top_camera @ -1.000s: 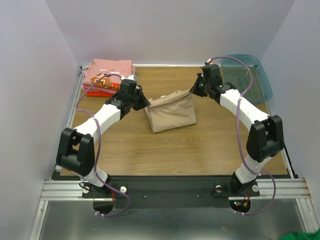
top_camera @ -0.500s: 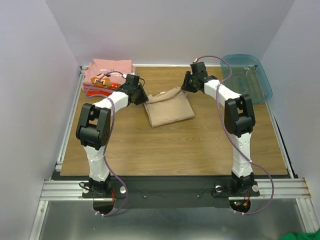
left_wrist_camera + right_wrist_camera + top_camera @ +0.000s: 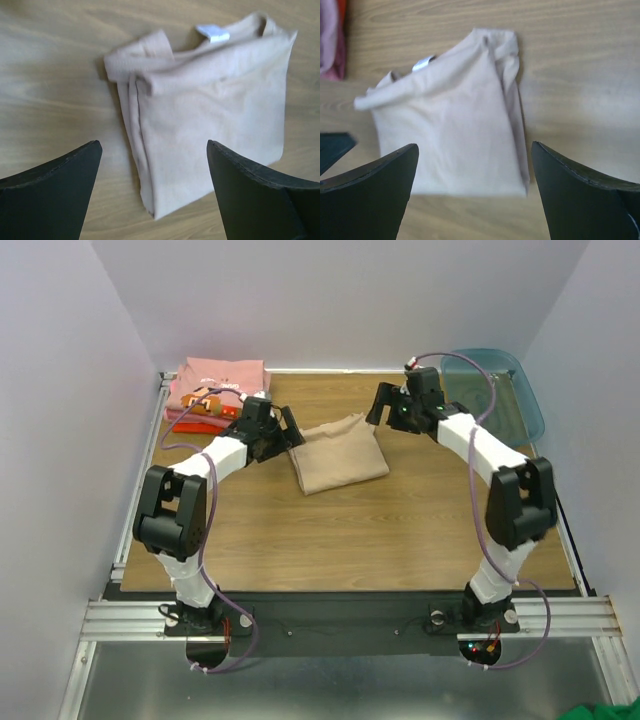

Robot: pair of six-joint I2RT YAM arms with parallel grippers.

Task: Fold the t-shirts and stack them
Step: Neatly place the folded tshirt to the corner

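My left gripper pinches the tan t-shirt's layered side edge nearest the pink t-shirt next, so that the t-shirt stays folded for stacking.
A tan t-shirt [image 3: 338,452] lies folded flat on the wooden table [image 3: 350,540], with its neck label toward the back. My left gripper [image 3: 291,430] hovers just off the shirt's left back corner, open with nothing between the jaws. In the left wrist view that gripper [image 3: 152,143] frames the tan t-shirt [image 3: 215,110]. My right gripper [image 3: 383,406] is off the right back corner, also open and empty; in its own view the gripper [image 3: 474,145] looks down on the tan t-shirt [image 3: 450,130]. A folded pink t-shirt [image 3: 215,375] rests on a red-orange t-shirt [image 3: 190,422] at the back left.
A teal plastic bin [image 3: 500,390] stands at the back right corner. Metal rails edge the table on the left [image 3: 140,500] and at the front. White walls close in on three sides.
Both grippers went from shut on the tan shirt's top corners to open. The shirt's lifted edge dropped and it now lies flat. Both arms have come down slightly.
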